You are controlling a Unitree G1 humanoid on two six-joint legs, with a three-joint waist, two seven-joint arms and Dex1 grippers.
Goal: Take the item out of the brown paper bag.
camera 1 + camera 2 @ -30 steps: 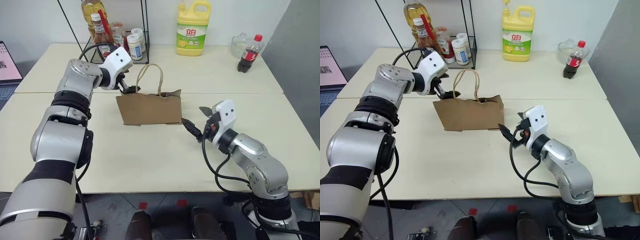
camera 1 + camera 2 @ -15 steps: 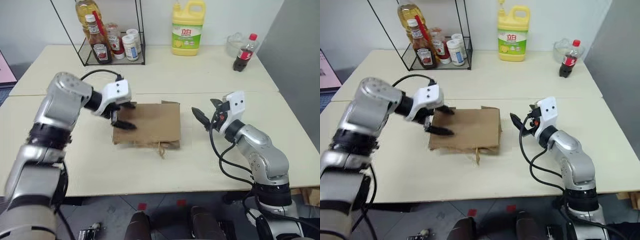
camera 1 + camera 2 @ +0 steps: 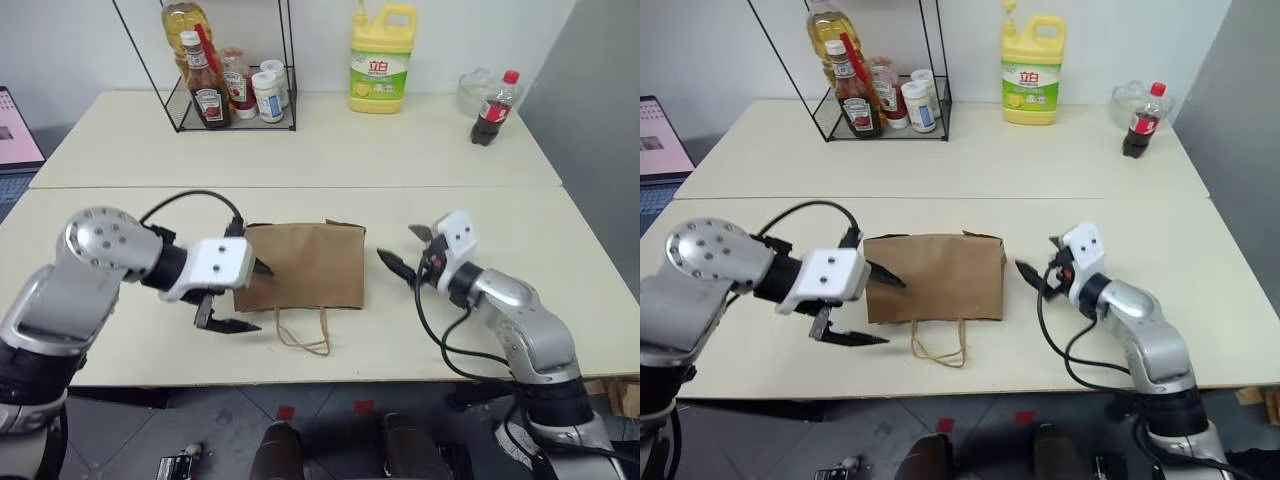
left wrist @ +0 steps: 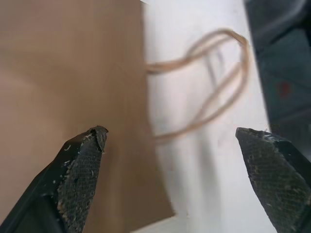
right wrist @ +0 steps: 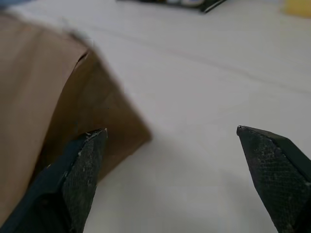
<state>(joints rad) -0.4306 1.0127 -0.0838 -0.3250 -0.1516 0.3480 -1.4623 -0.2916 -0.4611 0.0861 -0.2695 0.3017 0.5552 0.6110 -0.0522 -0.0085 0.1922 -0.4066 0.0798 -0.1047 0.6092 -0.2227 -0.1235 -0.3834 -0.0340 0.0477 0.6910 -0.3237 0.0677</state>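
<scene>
Next, my left gripper grabs a cord handle (image 3: 325,330) looping out past the bag's edge, since the paper bag (image 3: 305,265) lies flat and wide on the tabletop.
The brown paper bag (image 3: 305,265) lies flat on the table, its cord handles (image 3: 303,335) spread toward the front edge. The item is hidden; no bottle shows in or beside the bag. My left gripper (image 3: 255,297) is open at the bag's front left corner, one finger over the paper and the other over the table beside it. In the left wrist view the bag (image 4: 73,73) and handles (image 4: 214,87) lie between the spread fingers. My right gripper (image 3: 396,243) is open just right of the bag, pointing at its side, apart from it. The right wrist view shows the bag's corner (image 5: 43,97).
At the back of the table stand a wire rack (image 3: 230,80) with sauce bottles, a yellow detergent jug (image 3: 377,57) and a cola bottle (image 3: 495,108) in front of a glass bowl. A laptop (image 3: 15,130) sits at the far left edge.
The bag went from standing upright to lying flat with its handles toward the front. My left gripper pulled back and down to its front left corner. The right gripper sank a little.
</scene>
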